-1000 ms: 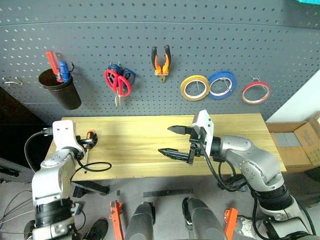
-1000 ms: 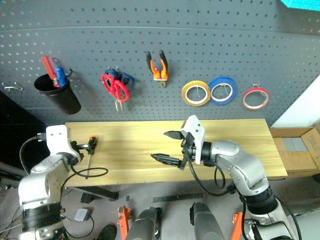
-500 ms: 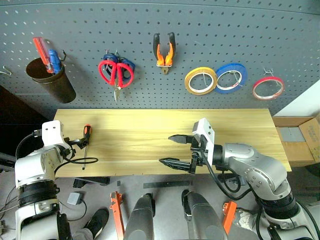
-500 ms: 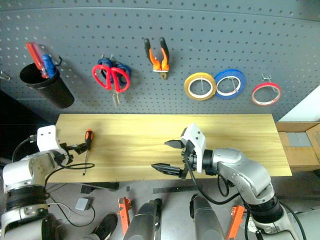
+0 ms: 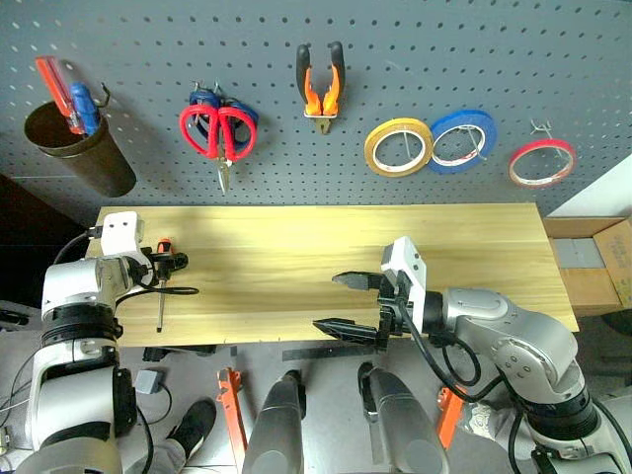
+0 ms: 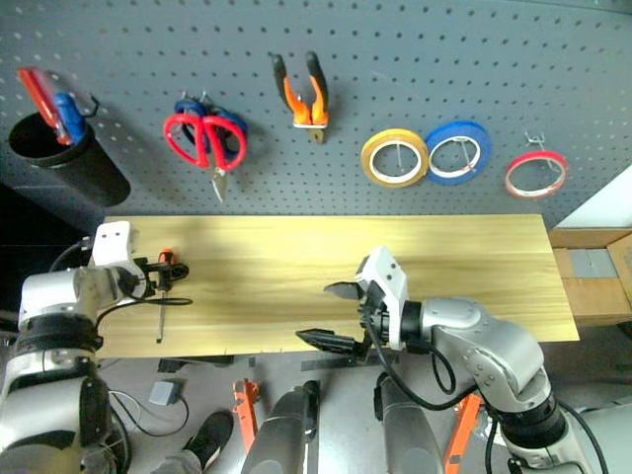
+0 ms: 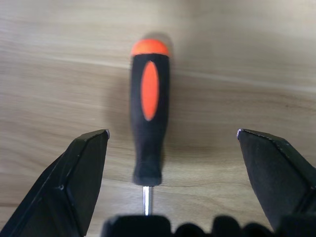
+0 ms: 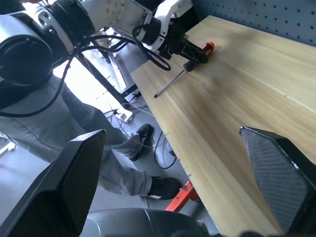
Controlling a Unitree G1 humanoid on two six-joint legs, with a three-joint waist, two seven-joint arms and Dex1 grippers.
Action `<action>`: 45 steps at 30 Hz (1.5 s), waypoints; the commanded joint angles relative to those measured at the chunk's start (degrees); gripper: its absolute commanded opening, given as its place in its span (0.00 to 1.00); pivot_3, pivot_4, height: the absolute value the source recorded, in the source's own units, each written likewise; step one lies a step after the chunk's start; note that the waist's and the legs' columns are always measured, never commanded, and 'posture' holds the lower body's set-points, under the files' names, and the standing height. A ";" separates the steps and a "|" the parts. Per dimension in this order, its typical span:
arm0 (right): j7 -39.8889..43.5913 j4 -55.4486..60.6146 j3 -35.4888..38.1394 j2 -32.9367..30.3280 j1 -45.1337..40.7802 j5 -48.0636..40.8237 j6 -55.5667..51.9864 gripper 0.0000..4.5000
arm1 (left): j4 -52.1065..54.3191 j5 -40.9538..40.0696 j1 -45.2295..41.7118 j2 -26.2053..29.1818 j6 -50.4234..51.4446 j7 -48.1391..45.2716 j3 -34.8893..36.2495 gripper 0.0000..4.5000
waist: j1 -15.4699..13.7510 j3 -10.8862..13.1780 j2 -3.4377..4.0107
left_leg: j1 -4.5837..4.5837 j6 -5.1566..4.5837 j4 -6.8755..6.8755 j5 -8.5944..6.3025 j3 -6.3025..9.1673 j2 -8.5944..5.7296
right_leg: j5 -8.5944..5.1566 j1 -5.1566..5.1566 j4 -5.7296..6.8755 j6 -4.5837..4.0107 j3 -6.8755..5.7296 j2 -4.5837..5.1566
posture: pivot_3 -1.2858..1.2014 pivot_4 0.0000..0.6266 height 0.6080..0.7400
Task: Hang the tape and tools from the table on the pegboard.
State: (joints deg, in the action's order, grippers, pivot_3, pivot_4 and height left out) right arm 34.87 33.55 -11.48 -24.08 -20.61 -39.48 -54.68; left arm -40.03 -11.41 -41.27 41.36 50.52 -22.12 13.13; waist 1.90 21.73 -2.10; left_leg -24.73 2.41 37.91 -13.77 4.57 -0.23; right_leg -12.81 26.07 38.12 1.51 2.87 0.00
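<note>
My left gripper needs to grab the screwdriver by its handle point(image 5: 164, 247). Then the screwdriver's metal shaft point(image 5: 161, 311) is free to slip into the black cup.
The screwdriver point(image 5: 165, 251), with an orange-and-black handle, lies on the table point(image 5: 296, 247) near its left end. My left gripper point(image 5: 161, 263) is open, and its fingers stand on either side of the handle point(image 7: 149, 113) without touching it. My right gripper point(image 5: 327, 302) is open and empty above the table's front edge, pointing left. On the pegboard point(image 5: 148, 39) hang the red tape point(image 5: 541, 163), the red-handled scissors point(image 5: 219, 133) and the pliers point(image 5: 321, 89).
A yellow tape ring point(image 5: 398, 146) and a blue one point(image 5: 464, 138) hang left of the red tape. Blue-handled scissors hang behind the red pair. A black cup point(image 5: 79, 158) with red and blue tools hangs at far left. Cardboard boxes point(image 5: 602, 272) stand at right.
The camera has tilted, shifting the whole picture. My left gripper has moved forward along the screwdriver to its handle. My right gripper has stayed open and empty.
</note>
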 commanded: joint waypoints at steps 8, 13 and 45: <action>-1.55 3.41 1.00 -0.24 0.87 -2.51 -1.15 1.00 | -4.62 1.92 -1.49 2.63 0.04 -0.65 -0.47 0.99 | -0.08 0.86 -0.03 | -0.12 0.00 0.01 0.01 0.03 -0.05 | -0.03 0.04 -0.01 0.04 -0.23 0.06 | 0.52 0.72 1.00; -2.16 3.64 0.99 -0.42 0.96 -3.04 -1.29 1.00 | -4.39 1.84 -1.29 2.27 0.03 -0.62 -0.39 0.80 | -0.09 1.10 -0.01 | -0.14 0.01 0.00 0.01 0.05 -0.06 | -0.14 0.05 -0.02 0.22 -0.25 0.09 | 0.51 0.73 1.00; 9.38 -13.90 -3.21 0.08 -7.58 6.10 14.86 1.00 | 77.50 5.75 54.56 -13.94 -31.14 5.10 7.65 0.10 | -2.12 0.33 -0.26 | -0.19 0.50 -0.09 0.17 0.10 -0.08 | -0.03 0.02 -0.35 -0.01 -0.42 0.56 | 0.55 0.41 1.00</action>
State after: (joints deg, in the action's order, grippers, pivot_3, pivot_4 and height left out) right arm 42.42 19.64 -14.33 -24.47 -27.01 -34.31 -42.67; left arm 31.11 -8.17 13.76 27.40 27.56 -17.93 21.60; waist -0.22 22.06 -2.36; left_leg -24.95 2.90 37.83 -13.55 4.66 -0.33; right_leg -12.80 26.07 37.74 1.44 2.39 0.57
